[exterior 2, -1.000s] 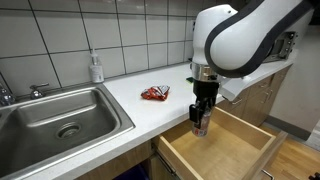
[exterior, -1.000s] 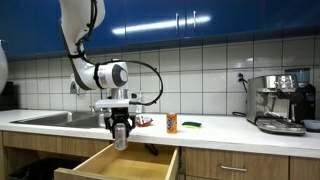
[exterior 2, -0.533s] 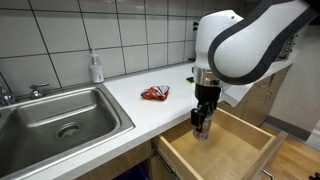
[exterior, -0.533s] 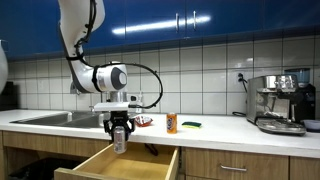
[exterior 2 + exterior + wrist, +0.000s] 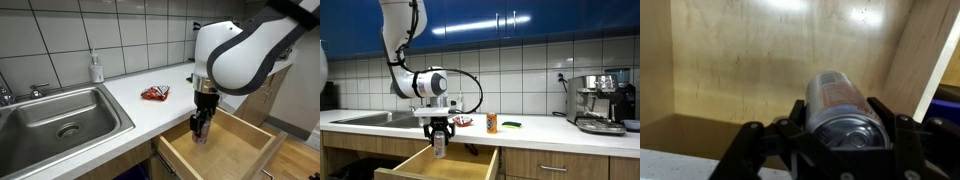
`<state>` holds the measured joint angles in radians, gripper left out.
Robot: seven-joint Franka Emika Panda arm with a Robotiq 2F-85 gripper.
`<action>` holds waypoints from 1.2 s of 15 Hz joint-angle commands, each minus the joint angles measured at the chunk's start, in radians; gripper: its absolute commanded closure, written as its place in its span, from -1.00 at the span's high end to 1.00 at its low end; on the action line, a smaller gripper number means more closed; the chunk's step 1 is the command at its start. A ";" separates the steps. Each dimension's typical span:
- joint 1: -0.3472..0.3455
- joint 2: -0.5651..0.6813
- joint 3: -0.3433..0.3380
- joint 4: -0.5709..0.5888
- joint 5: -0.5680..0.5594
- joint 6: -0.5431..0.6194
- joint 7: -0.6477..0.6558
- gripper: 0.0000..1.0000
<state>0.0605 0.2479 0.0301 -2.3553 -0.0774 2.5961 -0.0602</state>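
Note:
My gripper should keep holding the silver can and lower it about 8 cm until its base meets the drawer's bottom before letting go, as the can's lower end (image 5: 439, 155), below my fingers, is still above it.
My gripper (image 5: 439, 147) is shut on a silver drink can (image 5: 837, 105) and holds it upright, lowered into the open wooden drawer (image 5: 460, 166). In the wrist view the can fills the space between the two black fingers (image 5: 891, 125), with the drawer's bare plywood floor (image 5: 760, 60) beneath. In an exterior view the gripper (image 5: 202, 130) hangs just inside the drawer (image 5: 240, 152) near its left wall. The can (image 5: 201, 132) is partly hidden by the fingers.
An orange can (image 5: 491, 122) and a green sponge (image 5: 510, 125) stand on the white counter (image 5: 540, 130). A red wrapper (image 5: 154, 94) lies by the steel sink (image 5: 60, 120). A soap bottle (image 5: 96, 68) stands at the wall. A coffee machine (image 5: 602, 102) is at the far end.
The gripper has moved down with the can, deeper into the open drawer. Nothing else has moved.

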 commanded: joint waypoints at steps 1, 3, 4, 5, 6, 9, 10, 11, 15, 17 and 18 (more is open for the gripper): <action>-0.014 0.030 0.007 0.019 0.021 0.028 -0.003 -0.19; -0.018 0.050 0.006 0.029 0.024 0.039 -0.006 -0.19; -0.014 0.062 0.000 0.038 0.013 0.044 0.006 -0.19; -0.013 0.072 -0.003 0.045 0.008 0.047 0.010 -0.19; -0.012 0.087 -0.005 0.058 0.007 0.047 0.012 -0.19; -0.010 0.131 -0.011 0.094 0.003 0.051 0.016 -0.19; -0.011 0.144 -0.012 0.106 0.005 0.051 0.016 -0.19; -0.012 0.156 -0.013 0.116 0.006 0.051 0.015 -0.19; -0.010 0.212 -0.018 0.162 0.005 0.049 0.018 -0.19; -0.010 0.236 -0.020 0.182 0.004 0.049 0.017 -0.19; -0.010 0.247 -0.020 0.191 0.004 0.048 0.017 -0.19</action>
<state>0.0540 0.4606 0.0113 -2.2116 -0.0724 2.6464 -0.0602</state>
